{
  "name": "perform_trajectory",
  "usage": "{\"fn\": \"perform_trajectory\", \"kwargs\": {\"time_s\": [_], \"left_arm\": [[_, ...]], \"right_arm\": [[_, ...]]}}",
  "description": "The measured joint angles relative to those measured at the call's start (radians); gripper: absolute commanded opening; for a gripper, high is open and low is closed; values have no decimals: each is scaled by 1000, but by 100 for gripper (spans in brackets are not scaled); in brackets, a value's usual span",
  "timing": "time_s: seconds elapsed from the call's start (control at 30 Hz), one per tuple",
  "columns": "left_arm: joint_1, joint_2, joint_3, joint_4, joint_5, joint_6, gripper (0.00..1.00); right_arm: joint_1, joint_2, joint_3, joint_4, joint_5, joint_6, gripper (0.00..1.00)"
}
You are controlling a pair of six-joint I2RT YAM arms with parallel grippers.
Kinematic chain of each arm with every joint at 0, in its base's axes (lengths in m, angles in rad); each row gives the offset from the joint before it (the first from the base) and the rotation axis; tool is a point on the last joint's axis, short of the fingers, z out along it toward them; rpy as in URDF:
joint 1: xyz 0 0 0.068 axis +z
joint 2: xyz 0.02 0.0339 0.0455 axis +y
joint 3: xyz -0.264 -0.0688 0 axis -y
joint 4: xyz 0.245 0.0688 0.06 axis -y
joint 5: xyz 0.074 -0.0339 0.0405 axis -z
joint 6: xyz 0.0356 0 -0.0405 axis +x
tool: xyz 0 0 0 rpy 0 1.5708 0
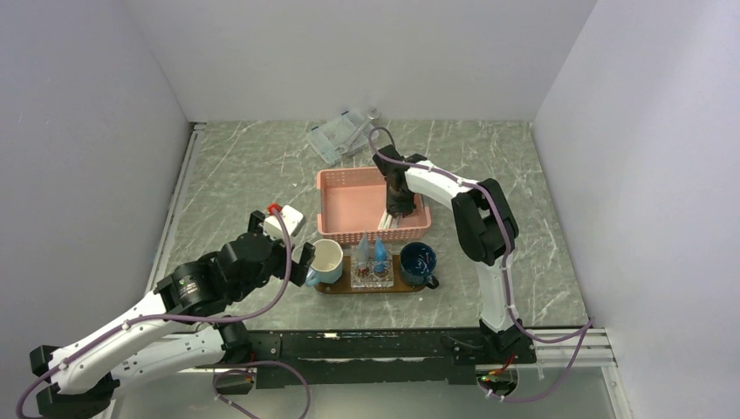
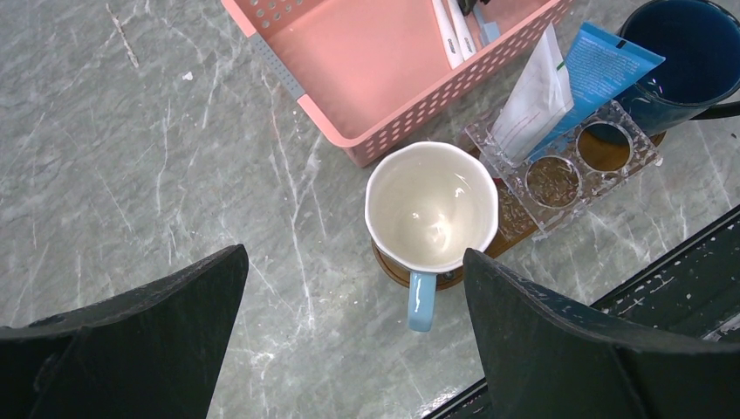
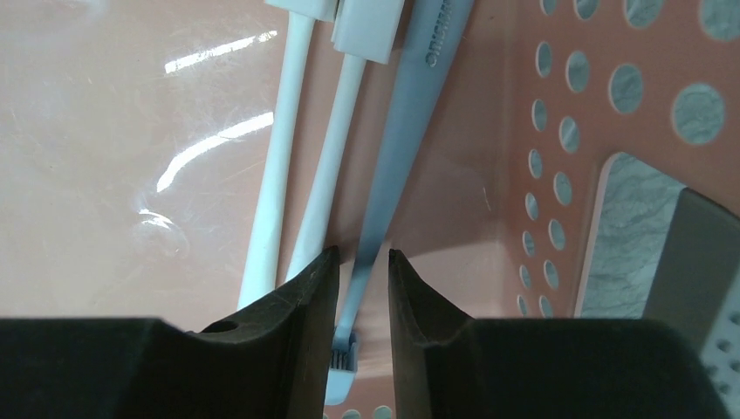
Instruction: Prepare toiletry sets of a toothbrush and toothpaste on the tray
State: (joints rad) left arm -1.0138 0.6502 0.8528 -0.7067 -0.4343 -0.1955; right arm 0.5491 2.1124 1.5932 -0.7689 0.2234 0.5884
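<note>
My right gripper closes now, since the grey-blue toothbrush's neck [image 3: 365,264] lies between my fingers, the white ones outside. Closing now would catch the toothbrush.
The dark-brown oval tray [image 1: 336,287] lies in front of the pink basket [image 1: 349,179]. On it stand a white mug with a blue handle [image 1: 328,260], a clear holder with two toothpaste tubes [image 1: 372,254] and a dark blue mug [image 1: 419,262]. The left wrist view shows the white mug [image 2: 432,205] empty, and the pale tube [image 2: 534,96] and the bright blue tube [image 2: 593,74]. My right gripper [image 3: 363,251] is down in the basket, its narrowly open jaws astride the neck of a grey-blue toothbrush [image 3: 410,113]. My left gripper [image 2: 353,253] is open and empty above the table, left of the white mug.
Two white toothbrushes [image 3: 284,157] lie beside the grey-blue one in the basket's right half [image 3: 558,131]. A clear plastic box [image 1: 340,135] sits at the back. The table's near edge rail [image 2: 681,279] runs just in front of the tray.
</note>
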Motion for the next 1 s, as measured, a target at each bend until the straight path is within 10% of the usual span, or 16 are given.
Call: {"fn": "perform_trajectory", "kwargs": {"time_s": [0.37, 1.0], "left_arm": [[0, 3, 0, 0, 0, 0, 100], [0, 2, 0, 1, 1, -1, 99]], "right_arm": [[-8, -3, -21, 37, -25, 15, 0], [-16, -151, -51, 9, 68, -43, 0]]}}
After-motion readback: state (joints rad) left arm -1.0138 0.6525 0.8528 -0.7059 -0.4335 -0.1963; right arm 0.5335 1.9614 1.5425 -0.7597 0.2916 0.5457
